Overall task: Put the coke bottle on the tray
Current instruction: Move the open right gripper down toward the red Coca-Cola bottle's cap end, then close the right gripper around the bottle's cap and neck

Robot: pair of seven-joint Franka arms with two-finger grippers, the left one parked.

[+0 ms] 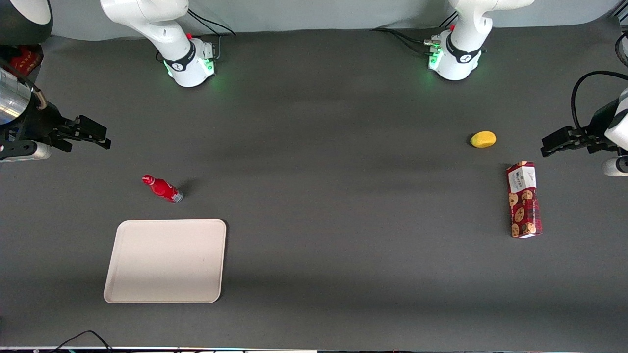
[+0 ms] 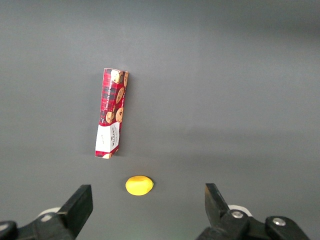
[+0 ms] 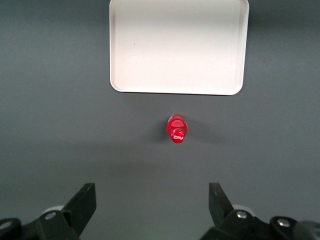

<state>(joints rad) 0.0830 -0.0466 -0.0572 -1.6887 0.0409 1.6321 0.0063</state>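
My right gripper grabs the coke bottle by its red cap (image 1: 147,179) next, to set the bottle on the tray (image 1: 167,260).
The coke bottle (image 1: 163,189) is small, all red, with a red cap and a silvery base. It stands upright on the dark table, a little farther from the front camera than the tray (image 1: 167,260). The tray is large, flat, cream-coloured and empty. My right gripper (image 1: 100,136) is open and empty. It hangs above the table, farther from the front camera than the bottle and more toward the working arm's end. In the right wrist view the open gripper (image 3: 152,205) faces the bottle (image 3: 177,129), with the tray (image 3: 178,47) just past it.
A yellow lemon-like fruit (image 1: 483,139) and a red cookie box (image 1: 524,199) lie toward the parked arm's end of the table; both also show in the left wrist view, fruit (image 2: 138,185) and box (image 2: 112,113). The arm bases stand along the table's back edge.
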